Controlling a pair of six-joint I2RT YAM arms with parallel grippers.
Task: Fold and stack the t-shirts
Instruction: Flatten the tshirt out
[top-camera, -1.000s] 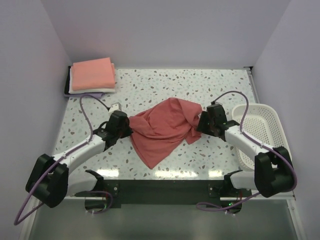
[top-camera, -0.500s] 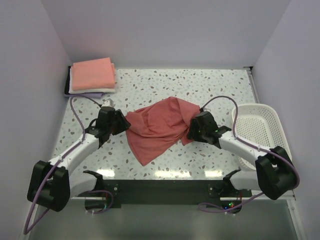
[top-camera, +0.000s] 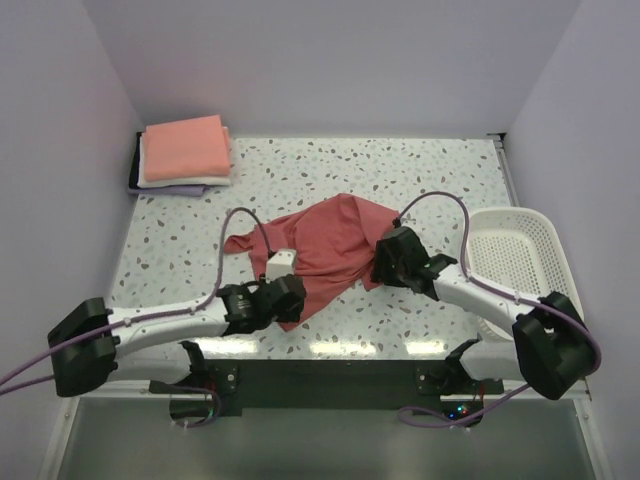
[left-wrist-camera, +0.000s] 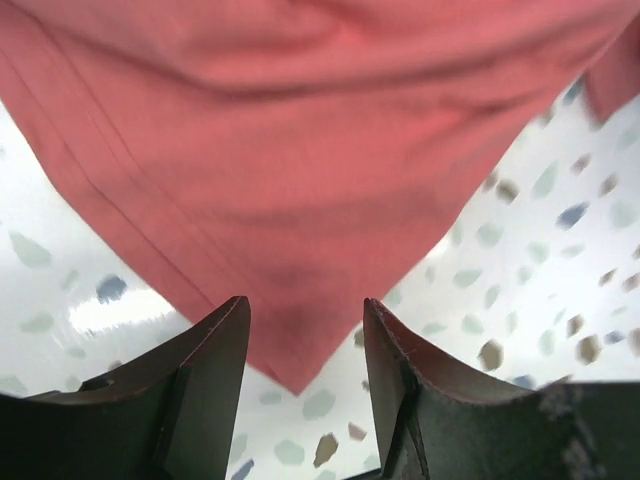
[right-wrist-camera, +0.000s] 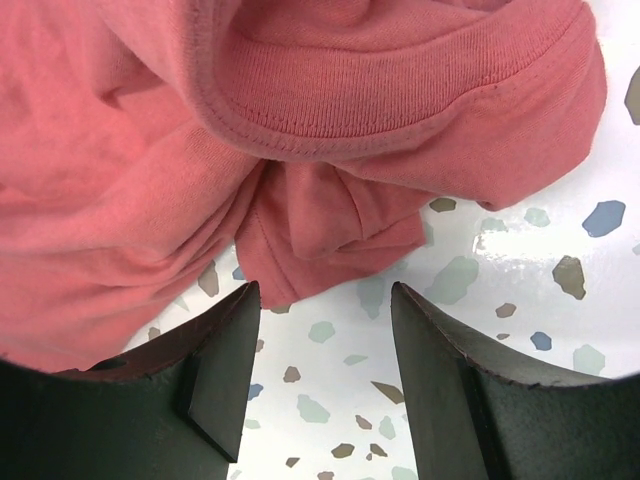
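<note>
My left gripper's fingers are still above the shirt's flat cloth, so it is too early to close: closing now would miss the shirt's corner, and lowering the fingers comes next.
A dusty-red t-shirt (top-camera: 325, 245) lies crumpled in the middle of the speckled table. My left gripper (top-camera: 289, 296) is low at the shirt's near corner, open; in the left wrist view that pointed corner (left-wrist-camera: 290, 330) sits between the open jaws of the left gripper (left-wrist-camera: 305, 312), ungripped. My right gripper (top-camera: 384, 262) is at the shirt's right edge, open; the right wrist view shows the bunched cloth and ribbed neckband (right-wrist-camera: 400, 110) just ahead of the right gripper (right-wrist-camera: 325, 292). Folded t-shirts are stacked at the back left, salmon-pink (top-camera: 185, 145) on top, white (top-camera: 178, 181) and lavender beneath.
A white plastic lattice basket (top-camera: 522, 262) stands at the right edge, close beside my right arm. The folded stack rests on a dark board (top-camera: 133, 172) in the back left corner. Walls close in the table on three sides.
My left gripper has let go of the shirt's left edge, opened, and swung down to the near corner. The freed left edge now lies spread out leftward. The right gripper has shifted slightly left.
</note>
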